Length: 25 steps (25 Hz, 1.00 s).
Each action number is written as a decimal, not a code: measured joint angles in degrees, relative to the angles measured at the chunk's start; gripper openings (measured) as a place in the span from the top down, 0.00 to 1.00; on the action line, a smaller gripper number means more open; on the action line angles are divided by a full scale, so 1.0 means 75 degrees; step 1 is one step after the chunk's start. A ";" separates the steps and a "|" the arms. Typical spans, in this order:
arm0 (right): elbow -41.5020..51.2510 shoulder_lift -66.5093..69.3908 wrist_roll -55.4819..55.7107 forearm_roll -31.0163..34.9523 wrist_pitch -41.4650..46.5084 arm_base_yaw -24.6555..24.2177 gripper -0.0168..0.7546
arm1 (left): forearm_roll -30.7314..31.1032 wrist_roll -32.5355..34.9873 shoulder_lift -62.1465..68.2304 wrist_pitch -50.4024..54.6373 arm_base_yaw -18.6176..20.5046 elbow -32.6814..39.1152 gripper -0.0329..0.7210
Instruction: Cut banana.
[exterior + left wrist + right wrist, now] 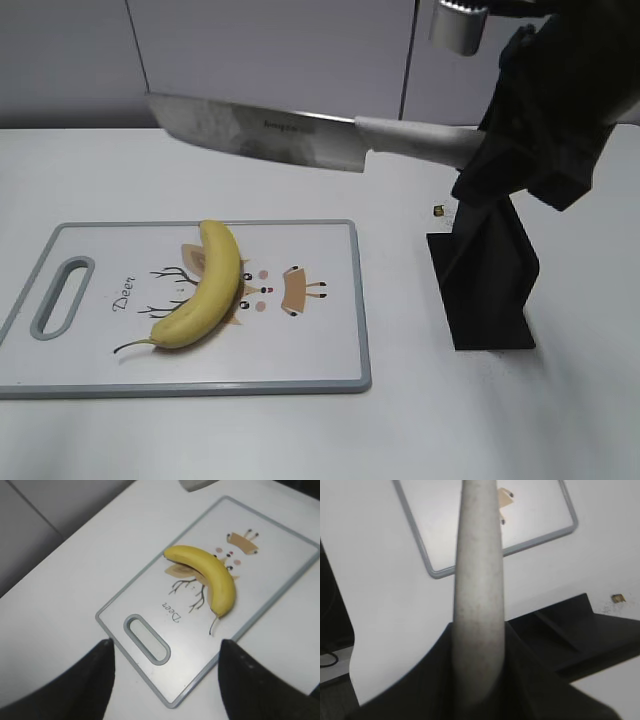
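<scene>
I should next grab the cleaver by its blade's tip end (165,105) with my left gripper. Then both hands can press the cut through the banana (204,288).
The yellow banana (204,288) lies whole and unpeeled on the white cutting board (320,345), stem toward the front left. It also shows in the left wrist view (210,575). My right gripper (500,150) is shut on the grey handle of a steel cleaver (255,130) and holds it level in the air, above and behind the board, blade pointing left. The handle fills the right wrist view (477,595). My left gripper (165,667) is open and empty above the board's handle-hole end (147,639). It is out of the exterior view.
A black knife stand (485,280) stands on the white table right of the board and shows in the right wrist view (580,630). A small dark and yellow speck (438,211) lies behind the stand. A grey wall runs behind the table.
</scene>
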 joint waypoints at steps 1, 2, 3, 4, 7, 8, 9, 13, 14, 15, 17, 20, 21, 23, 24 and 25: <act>-0.0037 0.0095 -0.0263 0.0125 0.0105 0.0009 0.77 | 0.0000 0.0439 0.0274 0.0179 -0.0073 -0.0194 0.12; -0.0071 0.0212 -0.0475 0.0247 0.0205 0.0009 0.77 | 0.0000 0.0767 0.0584 0.0297 -0.0155 -0.0377 0.12; -0.0099 0.0330 -0.0753 0.0325 0.0289 0.0026 0.77 | 0.0000 0.1136 0.0881 0.0351 -0.0237 -0.0553 0.12; -0.0143 0.0430 -0.1020 0.0341 0.0352 0.0066 0.77 | 0.0000 0.1556 0.1108 0.0420 -0.0344 -0.0693 0.13; -0.0341 0.0783 -0.1507 0.0327 0.0475 0.0349 0.77 | 0.0000 0.2742 0.1857 0.0633 -0.0715 -0.1118 0.14; -0.0463 0.0918 -0.1597 0.0327 0.0495 0.0496 0.77 | 0.0000 0.3008 0.2049 0.0661 -0.0859 -0.1209 0.15; -0.0610 0.1060 -0.1647 0.0327 0.0511 0.0618 0.77 | 0.0000 0.3170 0.2283 0.0683 -0.1003 -0.1297 0.15; -0.1208 0.1662 -0.1709 0.0398 0.0511 0.1023 0.77 | 0.0058 0.3361 0.3068 0.0806 -0.1485 -0.1413 0.17; -0.1367 0.1782 -0.1717 0.0458 0.0511 0.1075 0.77 | 0.0132 0.3377 0.3229 0.0805 -0.1561 -0.1413 0.17; -0.1517 0.1917 -0.1725 0.0512 0.0511 0.1115 0.77 | 0.0228 0.3396 0.3350 0.0805 -0.1625 -0.1413 0.17; -0.1748 0.2134 -0.1725 0.0601 0.0511 0.1180 0.77 | 0.0366 0.3395 0.3600 0.0775 -0.1656 -0.1413 0.18; -0.1945 0.2339 -0.1725 0.0782 0.0475 0.1269 0.77 | 0.0532 0.3395 0.3903 0.0675 -0.1666 -0.1422 0.18; -0.1963 0.2385 -0.1725 0.0816 0.0448 0.1304 0.77 | 0.0584 0.3395 0.4008 0.0632 -0.1666 -0.1432 0.19; -0.1962 0.2504 -0.1725 0.0866 0.0411 0.1331 0.77 | 0.0686 0.3395 0.4195 0.0581 -0.1666 -0.1439 0.25; -0.1962 0.2560 -0.1725 0.0901 0.0402 0.1331 0.77 | 0.0750 0.3395 0.4284 0.0545 -0.1666 -0.1439 0.29; -0.1962 0.2592 -0.1725 0.0918 0.0386 0.1331 0.77 | 0.0832 0.3395 0.4362 0.0500 -0.1666 -0.1439 0.34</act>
